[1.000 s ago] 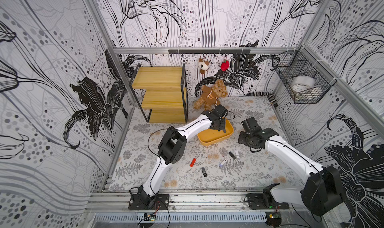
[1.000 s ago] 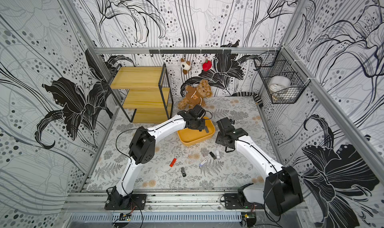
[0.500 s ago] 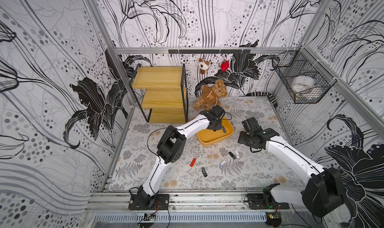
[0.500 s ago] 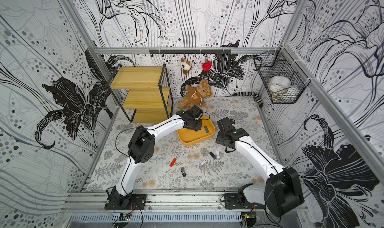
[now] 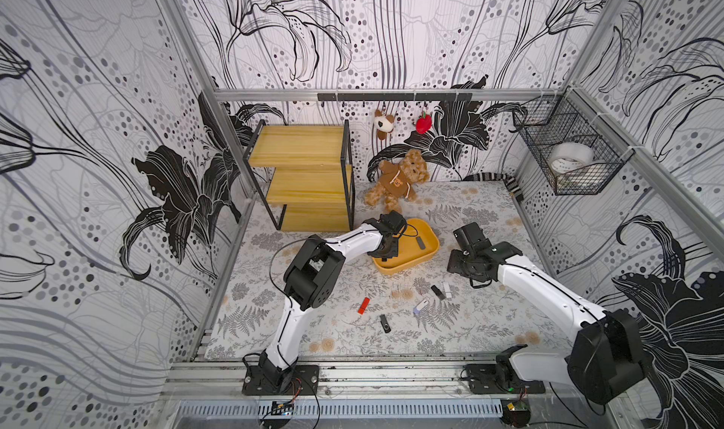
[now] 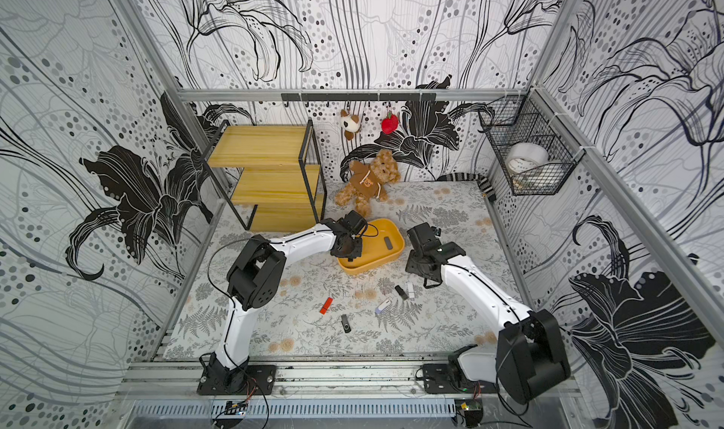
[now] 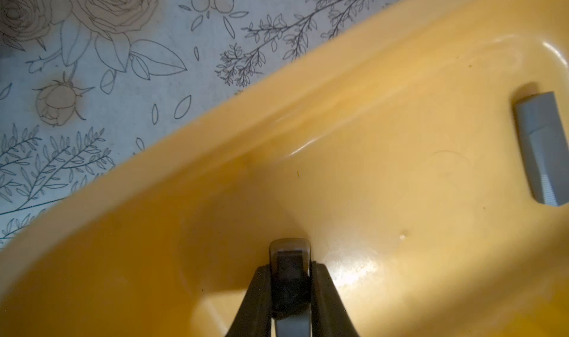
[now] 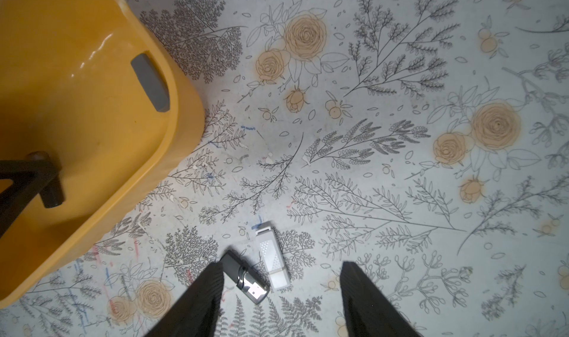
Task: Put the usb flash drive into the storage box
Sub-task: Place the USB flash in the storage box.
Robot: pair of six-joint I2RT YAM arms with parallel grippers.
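Note:
The dark grey usb flash drive hangs inside the storage box's sides just above the box's flat bottom, so it is now time for my left gripper to open.
The yellow-orange storage box (image 5: 428, 253) (image 6: 395, 252) sits mid-mat in both top views. My left gripper (image 5: 386, 254) (image 7: 289, 266) reaches down inside its left end, shut on a dark grey usb flash drive (image 7: 289, 248) just above the box floor. Another grey flash drive (image 5: 420, 243) (image 7: 540, 147) (image 8: 151, 81) lies flat inside the box. My right gripper (image 5: 457, 267) (image 8: 282, 266) hangs open over the mat, right of the box. Below it lie a black-and-silver drive (image 8: 246, 278) and a white drive (image 8: 272, 258), both untouched.
Loose drives lie on the mat: red (image 5: 363, 305), black (image 5: 385, 323), white-and-blue (image 5: 420, 305). A teddy bear (image 5: 395, 182) and a wooden shelf rack (image 5: 305, 176) stand behind the box. A black wire basket (image 5: 568, 160) hangs on the right wall.
My left gripper has slid toward the left end of the box, still shut on its drive, uncovering the grey drive lying inside. The right arm has barely shifted.

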